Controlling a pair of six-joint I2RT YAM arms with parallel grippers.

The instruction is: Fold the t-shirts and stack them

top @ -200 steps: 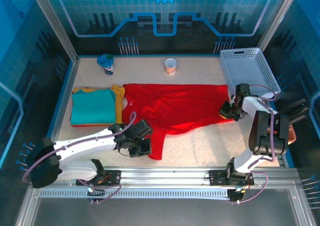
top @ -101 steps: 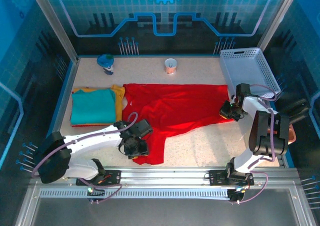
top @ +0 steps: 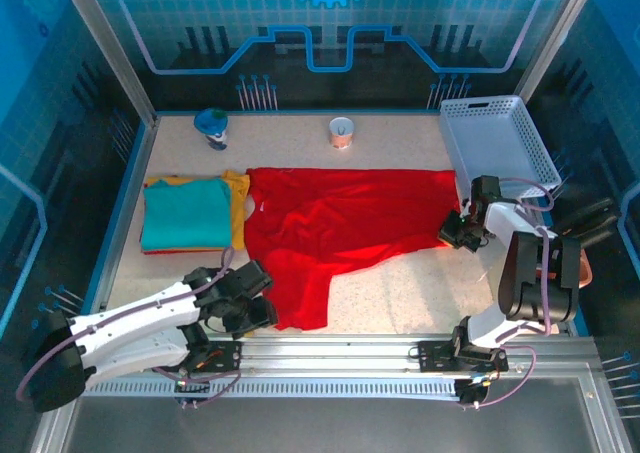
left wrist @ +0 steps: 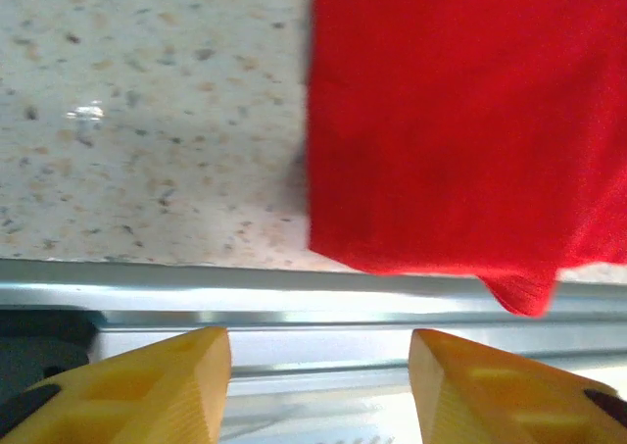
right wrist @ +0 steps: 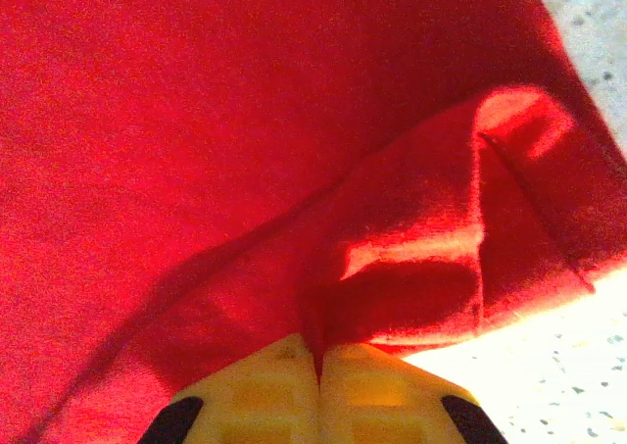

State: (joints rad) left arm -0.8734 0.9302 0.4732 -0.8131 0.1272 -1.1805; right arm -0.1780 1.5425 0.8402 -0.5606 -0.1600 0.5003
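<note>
Next, my left gripper grabs the red t-shirt's flap at its end (top: 298, 322) (left wrist: 402, 255) by the near bar, to fold the flap over the body of the t-shirt.
The large red t-shirt (top: 340, 223) lies spread across the middle of the table, one flap reaching down to the near edge. A folded teal t-shirt (top: 185, 213) rests on a yellow-orange one (top: 236, 205) at the left. My left gripper (top: 255, 311) hovers open just left of the red flap, by the near rail. In the left wrist view its yellow fingers (left wrist: 147, 385) stand apart with nothing between them, and the red cloth (left wrist: 470, 121) lies beyond. My right gripper (top: 455, 231) is shut on the red shirt's right edge, with a fold (right wrist: 392, 268) pinched between its fingertips (right wrist: 265, 395).
A white lattice basket (top: 500, 138) stands at the back right. A small cup (top: 341, 131) and a blue object (top: 211, 125) sit along the back edge. The metal rail (left wrist: 294, 302) runs along the table's near edge, right under the left gripper.
My left gripper has opened, let go of the red cloth and drawn back left toward the near rail. The red flap now lies flat. The right gripper has kept its grip.
</note>
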